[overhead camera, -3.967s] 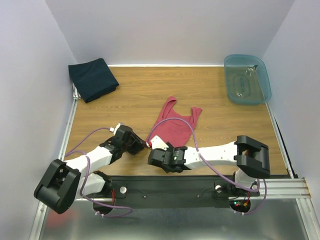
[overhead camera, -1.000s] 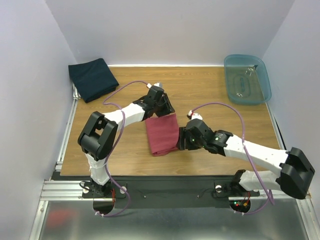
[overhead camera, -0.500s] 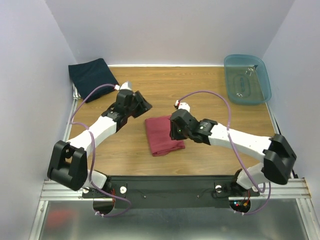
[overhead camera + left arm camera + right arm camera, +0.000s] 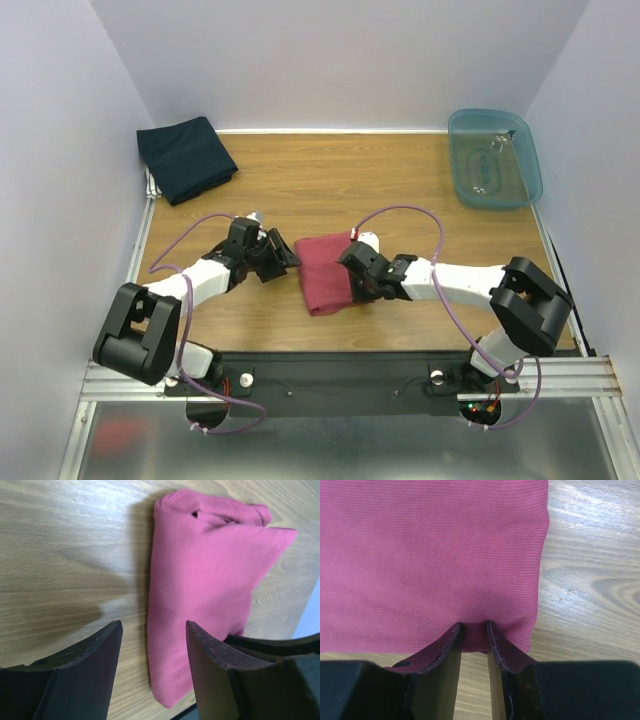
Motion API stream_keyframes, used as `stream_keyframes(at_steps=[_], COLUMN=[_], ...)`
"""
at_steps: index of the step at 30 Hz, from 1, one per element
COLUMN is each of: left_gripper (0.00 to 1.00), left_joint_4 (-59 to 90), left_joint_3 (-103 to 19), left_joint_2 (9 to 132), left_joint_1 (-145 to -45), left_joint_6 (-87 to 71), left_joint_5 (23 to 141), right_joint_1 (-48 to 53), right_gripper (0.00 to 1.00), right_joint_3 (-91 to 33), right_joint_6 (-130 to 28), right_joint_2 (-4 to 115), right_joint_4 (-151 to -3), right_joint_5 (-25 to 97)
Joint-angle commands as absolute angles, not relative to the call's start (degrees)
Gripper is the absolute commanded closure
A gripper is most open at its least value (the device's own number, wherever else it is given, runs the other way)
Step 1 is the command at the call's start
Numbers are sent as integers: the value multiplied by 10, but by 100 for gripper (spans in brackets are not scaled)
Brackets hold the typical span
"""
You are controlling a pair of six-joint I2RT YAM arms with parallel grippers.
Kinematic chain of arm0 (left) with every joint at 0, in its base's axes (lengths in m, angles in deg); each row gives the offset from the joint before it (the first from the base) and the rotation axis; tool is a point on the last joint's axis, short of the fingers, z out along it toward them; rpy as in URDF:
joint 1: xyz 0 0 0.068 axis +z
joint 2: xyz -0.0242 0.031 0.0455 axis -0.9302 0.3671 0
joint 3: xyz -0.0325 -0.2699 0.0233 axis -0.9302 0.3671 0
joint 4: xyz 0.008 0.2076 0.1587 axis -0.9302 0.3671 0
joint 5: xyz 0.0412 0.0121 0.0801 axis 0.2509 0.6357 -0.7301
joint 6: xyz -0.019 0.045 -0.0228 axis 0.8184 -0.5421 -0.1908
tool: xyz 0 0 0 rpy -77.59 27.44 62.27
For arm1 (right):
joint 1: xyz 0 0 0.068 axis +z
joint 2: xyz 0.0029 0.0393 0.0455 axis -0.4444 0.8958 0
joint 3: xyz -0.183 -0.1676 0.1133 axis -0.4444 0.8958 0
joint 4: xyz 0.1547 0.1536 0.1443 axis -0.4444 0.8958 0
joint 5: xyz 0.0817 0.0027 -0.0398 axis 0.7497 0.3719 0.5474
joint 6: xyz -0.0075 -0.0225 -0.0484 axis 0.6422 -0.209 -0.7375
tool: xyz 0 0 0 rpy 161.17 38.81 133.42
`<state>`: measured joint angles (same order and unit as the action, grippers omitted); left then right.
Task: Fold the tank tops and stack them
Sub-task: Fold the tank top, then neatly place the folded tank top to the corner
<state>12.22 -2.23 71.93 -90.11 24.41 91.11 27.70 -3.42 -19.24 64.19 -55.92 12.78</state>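
Observation:
My left gripper should next grip the maroon tank top by its folded edge point(image 4: 303, 270) point(image 4: 154, 621) opposite my right gripper. It can then be stacked, still folded, on the navy tank top.
The maroon tank top point(image 4: 325, 272) lies folded into a small rectangle on the wooden table, near the middle front. It fills the right wrist view point(image 4: 430, 555) and shows in the left wrist view point(image 4: 200, 590). My right gripper point(image 4: 350, 262) sits at its right edge, jaws nearly together with the cloth's edge pinched between the fingers point(image 4: 473, 630). My left gripper point(image 4: 291, 258) is open at the top's left edge point(image 4: 153, 630), low over the table, one finger over the cloth. The navy tank top point(image 4: 185, 157) lies folded at the back left corner.
A translucent blue plastic tub point(image 4: 494, 158) stands at the back right. Grey walls close in the table on three sides. A metal rail point(image 4: 135, 260) runs along the left edge. The arms' cables loop above the table.
The maroon top went from spread flat to a folded rectangle. My left gripper came back down to its left edge, and my right gripper moved in onto its right edge.

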Motion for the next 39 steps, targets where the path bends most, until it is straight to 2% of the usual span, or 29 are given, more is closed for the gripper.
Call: stream_keyframes(at_steps=[1,9,13,21,24,26,28,29,30,31,34,39], left_gripper=[35,35,37,52,65,78,87,92,100,100,100,100], left_joint_4=[61,-8,-7,59,83,102,119,124,130,148,201,301], left_joint_3=[-14,-4,1,-28,-53,-76,-89,-102,-110,-132,-193,-324], left_joint_2=[733,837,863,884,892,899,901,903,906,908,917,971], left_joint_1=[-898,-899,-900,-926,-934,-942,-946,-947,-947,-947,-947,-941], left_joint_6=[238,235,244,234,222,211,204,200,191,184,150,67], left_joint_5=[965,1009,994,906,879,858,845,836,829,810,752,643], right_joint_1=[280,280,280,280,280,280,280,280,280,280,278,255], right_gripper=[69,70,70,70,67,61,52,41,36,28,20,16], right_joint_3=[-13,6,11,13,9,5,-3,-9,-26,-35,-76,-128], right_joint_6=[-176,-175,-176,-177,-180,-182,-184,-189,-191,-195,-213,-234], right_joint_2=[625,626,626,611,609,605,599,596,592,590,569,537], right_joint_4=[-592,-610,-613,-617,-619,-619,-618,-619,-618,-618,-616,-604], right_joint_5=[133,137,137,140,146,147,146,144,144,144,126,97])
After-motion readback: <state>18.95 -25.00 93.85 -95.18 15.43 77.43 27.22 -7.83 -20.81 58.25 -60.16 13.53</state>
